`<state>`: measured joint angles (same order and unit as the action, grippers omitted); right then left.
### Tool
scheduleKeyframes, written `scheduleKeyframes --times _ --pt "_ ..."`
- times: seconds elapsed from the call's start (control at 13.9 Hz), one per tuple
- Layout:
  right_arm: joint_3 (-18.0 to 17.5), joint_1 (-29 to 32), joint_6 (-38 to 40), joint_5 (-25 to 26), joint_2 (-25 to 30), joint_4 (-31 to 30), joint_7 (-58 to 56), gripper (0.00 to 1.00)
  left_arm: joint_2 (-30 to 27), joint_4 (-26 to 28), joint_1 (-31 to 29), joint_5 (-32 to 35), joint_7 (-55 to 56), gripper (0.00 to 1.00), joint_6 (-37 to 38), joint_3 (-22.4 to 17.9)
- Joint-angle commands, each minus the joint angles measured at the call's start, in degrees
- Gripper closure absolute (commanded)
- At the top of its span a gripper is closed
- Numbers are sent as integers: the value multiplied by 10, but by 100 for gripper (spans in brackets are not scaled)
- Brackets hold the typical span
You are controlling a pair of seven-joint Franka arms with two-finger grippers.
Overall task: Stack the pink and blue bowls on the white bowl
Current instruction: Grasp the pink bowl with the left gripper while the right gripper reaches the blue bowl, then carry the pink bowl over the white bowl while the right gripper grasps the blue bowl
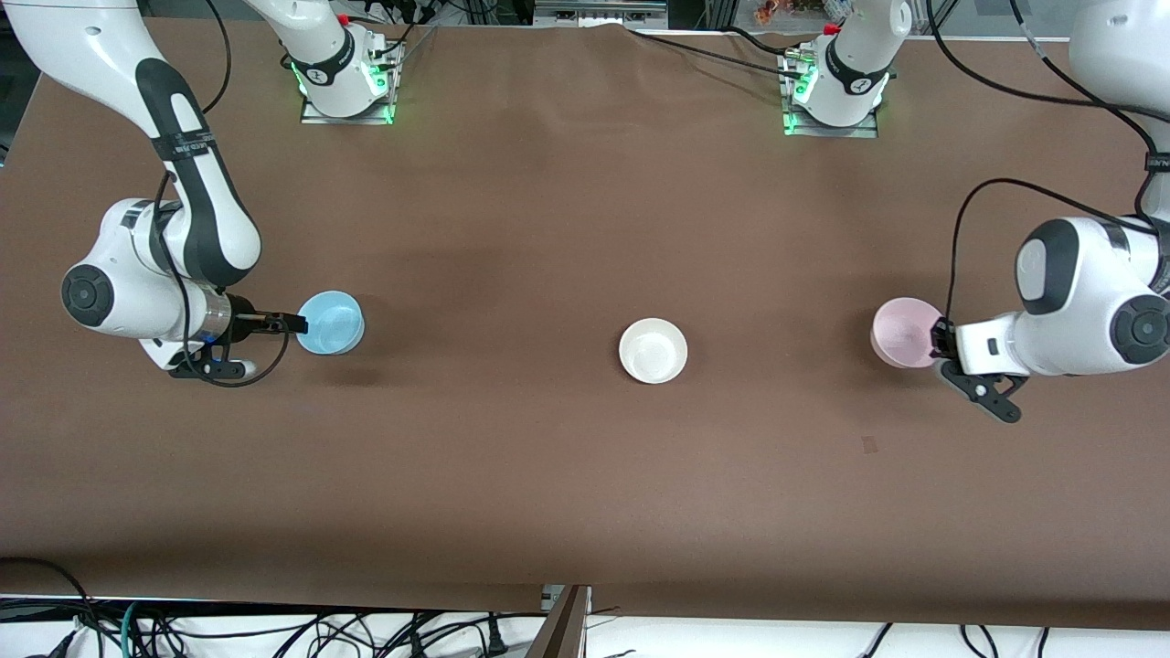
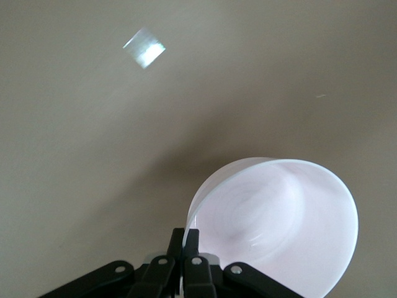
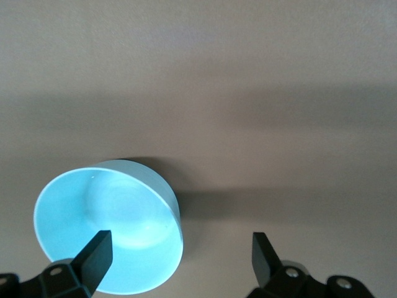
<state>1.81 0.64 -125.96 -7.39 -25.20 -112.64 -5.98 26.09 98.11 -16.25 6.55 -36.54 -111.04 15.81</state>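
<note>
The robot's right gripper isn't ready to close on the blue bowl: its inner finger is over the bowl's opening but still too high, so it should first move down about 3 cm.
The white bowl (image 1: 653, 350) sits upright mid-table. The light blue bowl (image 1: 330, 322) rests on the table toward the right arm's end. My right gripper (image 1: 297, 323) is open at its rim. In the right wrist view the gripper (image 3: 180, 254) straddles the blue bowl's (image 3: 108, 226) rim, one finger over the inside, the other well outside. The pale pink bowl (image 1: 905, 332) is toward the left arm's end. My left gripper (image 1: 937, 340) is shut on its rim. The left wrist view shows the gripper (image 2: 185, 234) pinching the rim of the pink bowl (image 2: 279, 223), which is tilted.
The brown table cloth (image 1: 548, 228) spreads wide around the three bowls, which are far apart in a row. A small patch of tape (image 1: 869, 444) lies on the cloth nearer to the front camera than the pink bowl; it also shows in the left wrist view (image 2: 144, 48).
</note>
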Motion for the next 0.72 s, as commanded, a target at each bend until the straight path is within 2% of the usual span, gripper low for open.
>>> scheduleKeyframes --times 0.0,0.22,0.43,0.5,0.65 --pt "-1 3 -23 -13 15 -27 -9 1 -8 -27 -4 -1 12 100 48 31" --pt "-1 3 -47 -15 12 -43 -8 1 -7 -62 -1 -1 90 100 93 78" --pt "-1 2 -57 -51 8 -51 -22 1 -3 -68 10 -2 208 100 99 138" --pt "-1 2 -66 -53 7 -53 -24 1 4 -73 21 -2 246 100 97 142" --pt "-1 2 -82 -54 2 -63 -30 1 19 -96 59 -44 299 100 97 143"
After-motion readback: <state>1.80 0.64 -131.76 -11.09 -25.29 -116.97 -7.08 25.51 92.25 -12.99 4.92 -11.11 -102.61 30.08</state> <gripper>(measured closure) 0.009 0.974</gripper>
